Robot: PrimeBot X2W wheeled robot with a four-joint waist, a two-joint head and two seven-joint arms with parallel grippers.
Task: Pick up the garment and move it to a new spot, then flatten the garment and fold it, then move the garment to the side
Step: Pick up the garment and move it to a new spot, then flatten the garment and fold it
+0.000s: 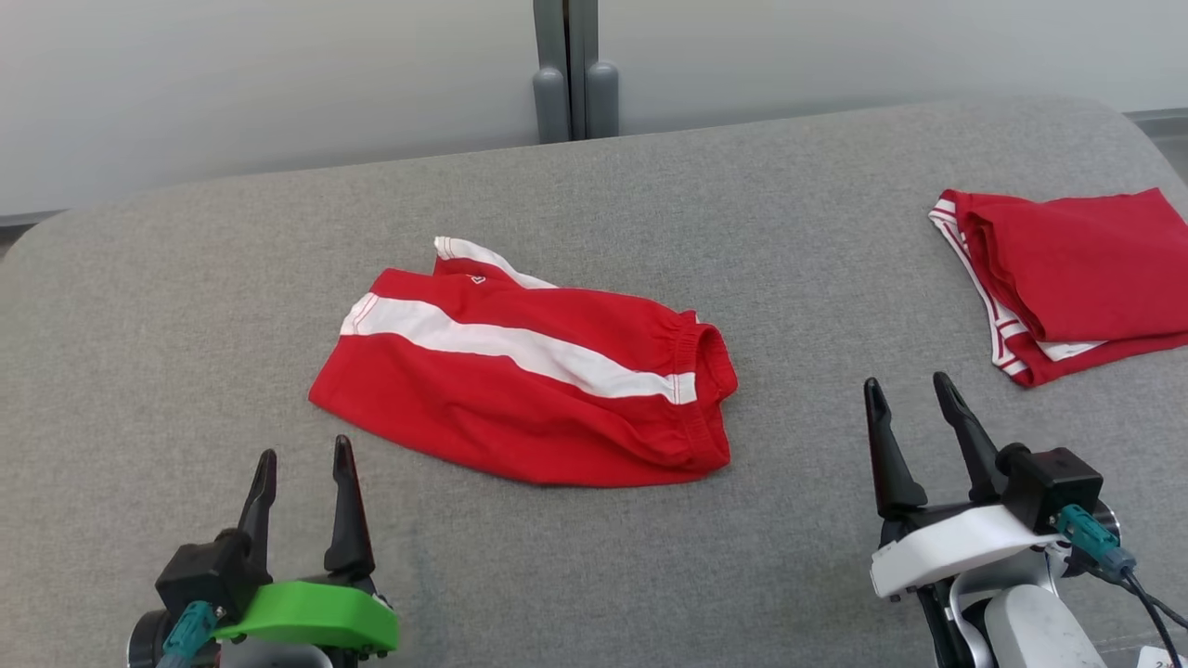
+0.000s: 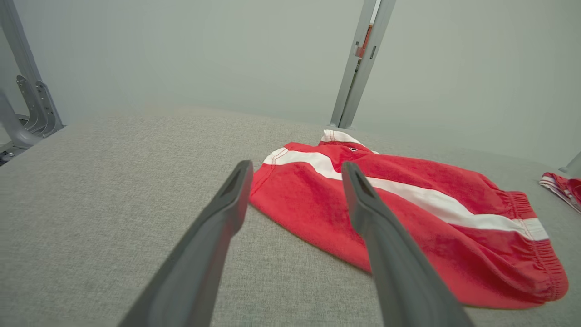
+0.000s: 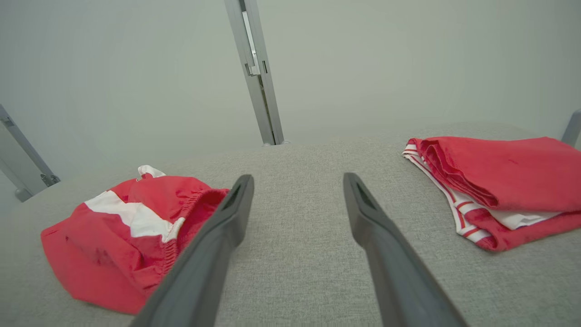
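Note:
The right gripper should next pinch the garment by its waistband edge at the white stripe, because the garment's open waist stands up while the garment's leg lies slack.
The garment, red shorts with a white side stripe and an elastic waistband at the right end, lies loosely folded in the middle of the grey padded table. It also appears in the left wrist view and the right wrist view. My left gripper stands open near the table's front left, just short of the garment's lower left corner, holding nothing. My right gripper stands open at the front right, apart from the garment, with bare table between its fingers.
A second red garment with white-striped trim lies folded at the table's far right edge, seen too in the right wrist view. A grey post rises behind the table against a pale wall. Bare grey fabric surrounds the shorts.

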